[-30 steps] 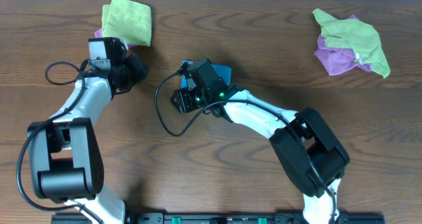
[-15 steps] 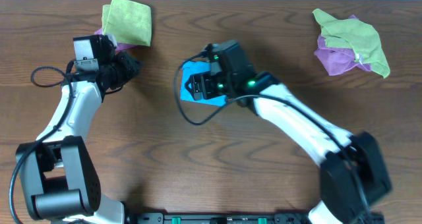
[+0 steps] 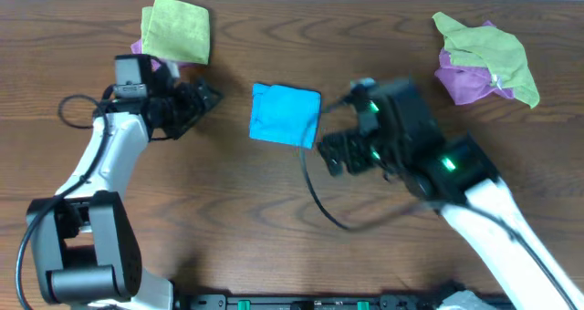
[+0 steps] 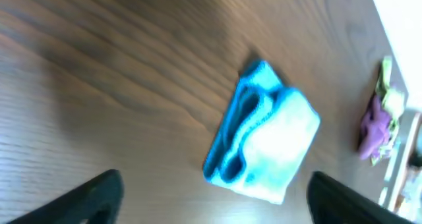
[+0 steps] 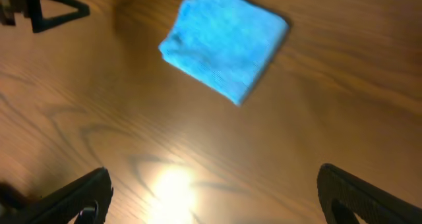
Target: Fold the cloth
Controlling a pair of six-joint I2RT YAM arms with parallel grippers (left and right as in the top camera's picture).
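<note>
I will next grab the blue cloth with my left gripper across its layered folded edge [image 3: 256, 112] [image 4: 241, 130], so it stays folded to stack on the green cloth.
The blue cloth [image 3: 286, 115] lies folded into a small, flat rectangle on the wooden table, with nothing holding it. My left gripper [image 3: 203, 108] hovers to its left, open and pointing at it, a clear gap apart. In the left wrist view the cloth [image 4: 264, 141] shows its layered folded edge, ahead of the empty open left gripper [image 4: 214, 201]. My right gripper [image 3: 327, 155] stands off the cloth's lower right corner, also open. In the right wrist view the cloth [image 5: 224, 43] sits well ahead of the wide, empty right gripper [image 5: 214, 197].
A folded green cloth [image 3: 175, 29] rests on a purple one at the back left, just behind my left arm. A loose heap of green and purple cloths [image 3: 484, 59] sits at the back right and shows as a heap [image 4: 376, 122] in the left wrist view.
Both grippers opened. The right arm swung away to the right and toward the front; the left gripper shifted slightly toward the cloth.
</note>
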